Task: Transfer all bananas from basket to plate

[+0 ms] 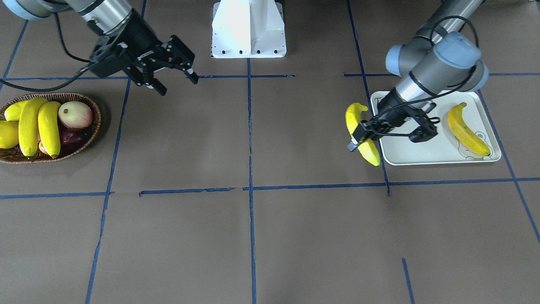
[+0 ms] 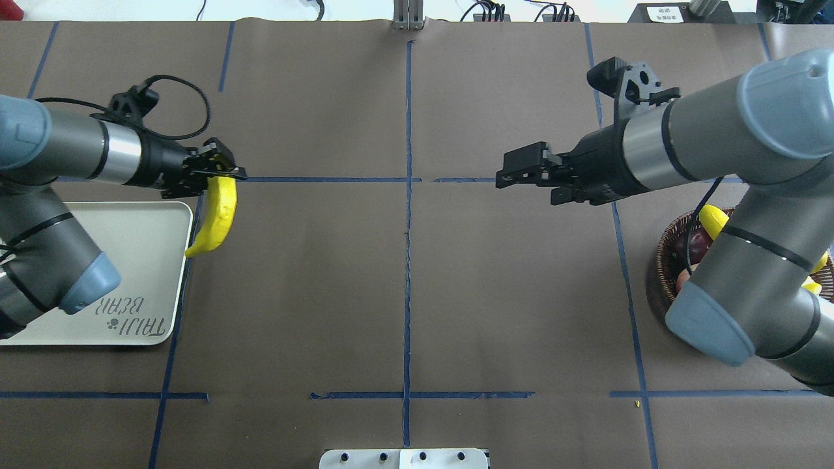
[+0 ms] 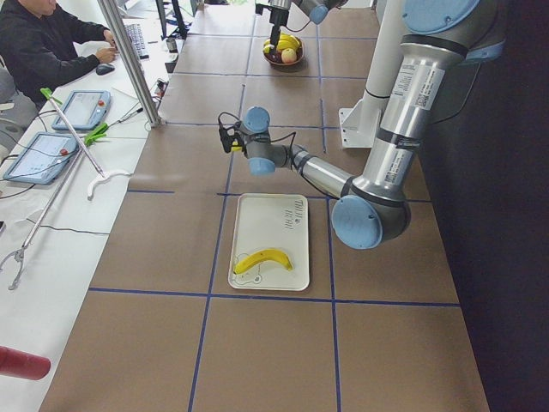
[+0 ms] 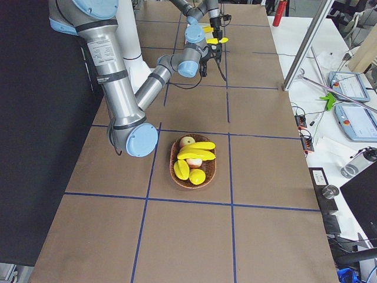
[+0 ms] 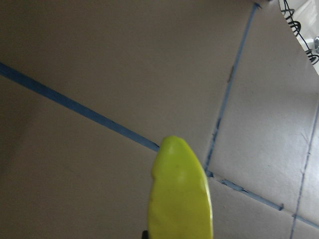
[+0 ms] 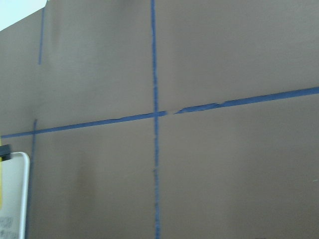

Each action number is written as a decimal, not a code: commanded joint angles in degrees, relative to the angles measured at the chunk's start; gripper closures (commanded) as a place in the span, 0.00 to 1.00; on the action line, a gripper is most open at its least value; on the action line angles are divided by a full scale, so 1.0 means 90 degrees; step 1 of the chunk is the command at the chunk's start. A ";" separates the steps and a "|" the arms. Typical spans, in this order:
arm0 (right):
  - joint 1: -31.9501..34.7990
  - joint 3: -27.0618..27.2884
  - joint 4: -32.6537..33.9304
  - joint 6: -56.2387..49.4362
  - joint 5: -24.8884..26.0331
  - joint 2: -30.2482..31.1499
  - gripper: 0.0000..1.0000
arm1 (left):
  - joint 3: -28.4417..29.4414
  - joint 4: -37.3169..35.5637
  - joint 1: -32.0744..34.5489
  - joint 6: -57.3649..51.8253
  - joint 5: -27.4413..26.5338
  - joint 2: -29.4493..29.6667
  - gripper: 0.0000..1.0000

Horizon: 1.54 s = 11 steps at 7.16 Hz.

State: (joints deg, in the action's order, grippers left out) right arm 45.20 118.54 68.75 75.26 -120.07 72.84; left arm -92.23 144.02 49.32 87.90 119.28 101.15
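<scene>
My right gripper grabs a banana (image 1: 35,104) in the basket around its middle next, to transfer it to the plate (image 1: 413,152).
My left gripper (image 1: 362,134) is shut on a yellow banana (image 1: 357,116) and holds it above the table, just beside the inner edge of the white plate (image 1: 413,152). The overhead view shows the gripper (image 2: 218,174) with the banana (image 2: 220,218) hanging from it. The banana shows at the bottom of the left wrist view (image 5: 182,194). One banana (image 1: 467,130) lies on the plate. Two bananas (image 1: 28,126) (image 1: 49,126) lie in the wicker basket (image 1: 90,139). My right gripper (image 1: 178,83) is open and empty, in the air between the basket and the table's middle.
The basket also holds an apple (image 1: 75,115), a round yellow fruit (image 1: 6,134) and dark fruit. The white robot base (image 1: 249,29) stands at the table's robot-side edge. An operator (image 3: 43,43) sits beside the table, where tablets lie.
</scene>
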 commanded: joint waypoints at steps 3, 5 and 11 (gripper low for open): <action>0.0671 -0.0017 0.0066 -0.2238 -0.0291 0.1525 0.00 | -0.0309 -0.0025 0.0253 -0.1749 -0.0733 -0.2399 1.00; 0.0672 -0.0036 0.0066 -0.2249 -0.0301 0.1545 0.00 | -0.0212 -0.0015 0.0204 -0.1749 -0.0724 -0.2401 0.12; 0.0934 0.0003 -0.0186 -0.3892 -0.0369 0.3375 0.00 | -0.1408 -0.0684 0.1186 -0.1749 0.1508 -0.2227 0.00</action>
State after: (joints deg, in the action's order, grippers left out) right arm 52.43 118.57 68.56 47.75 -123.39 97.44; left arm -101.05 141.59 55.63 72.15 126.04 80.02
